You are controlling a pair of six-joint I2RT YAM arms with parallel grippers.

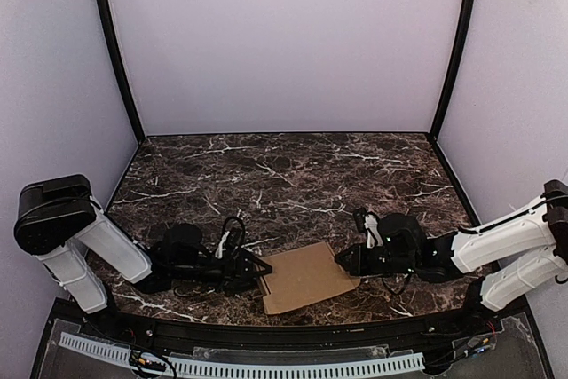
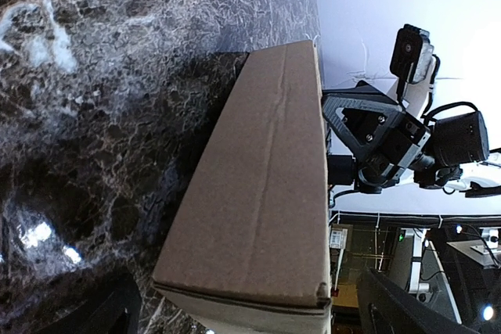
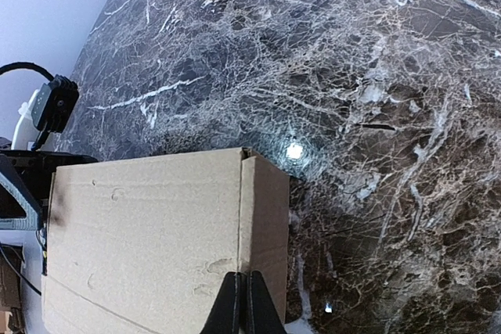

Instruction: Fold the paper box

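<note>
I should next grab the paper box (image 1: 306,277) with my left gripper across its end opposite my right gripper, leaving the box's other end free to fold.
The paper box (image 1: 306,277) is a plain brown cardboard box, folded shut and lying flat near the table's front edge between the two arms. My left gripper (image 1: 259,270) is at the box's left end. In the left wrist view its dark fingers (image 2: 106,310) stand wide apart at the bottom corners, open, with the box (image 2: 262,185) end between them and touching neither. My right gripper (image 1: 342,260) is at the box's right end. In the right wrist view its fingertips (image 3: 235,303) are pressed together, shut, over the crease along the box's (image 3: 149,232) top right edge.
The dark marble table (image 1: 293,175) is enclosed by white walls with black corner posts (image 1: 114,51). A black frame and a white toothed rail (image 1: 266,366) run along the near edge just in front of the box. The left arm's camera (image 3: 53,107) shows beyond the box.
</note>
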